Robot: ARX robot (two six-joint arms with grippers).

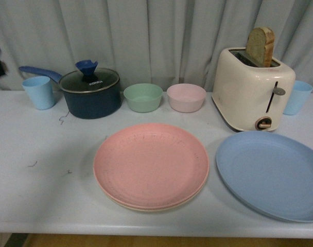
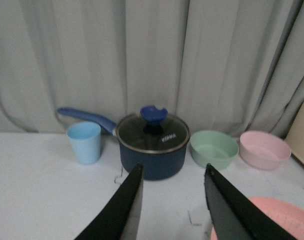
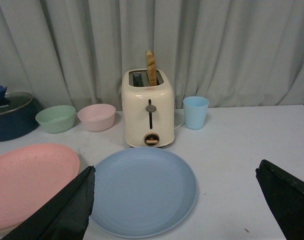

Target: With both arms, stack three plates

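I will stack the light blue plate onto the pink plate next, so my right gripper will pick it up by its rim.
A pink plate lies in the middle of the table on top of a beige-cream plate, whose rim shows along the near edge. A light blue plate lies flat to its right, apart from the stack. Only part of my left gripper shows in the front view, at the left edge. In the left wrist view my left gripper is open above bare table, with the pink plate beside one finger. In the right wrist view my right gripper is open wide over the light blue plate, with the pink plate off to one side.
Along the back stand a light blue cup, a dark blue lidded pot, a green bowl, a pink bowl, a cream toaster holding bread, and another blue cup. A grey curtain hangs behind.
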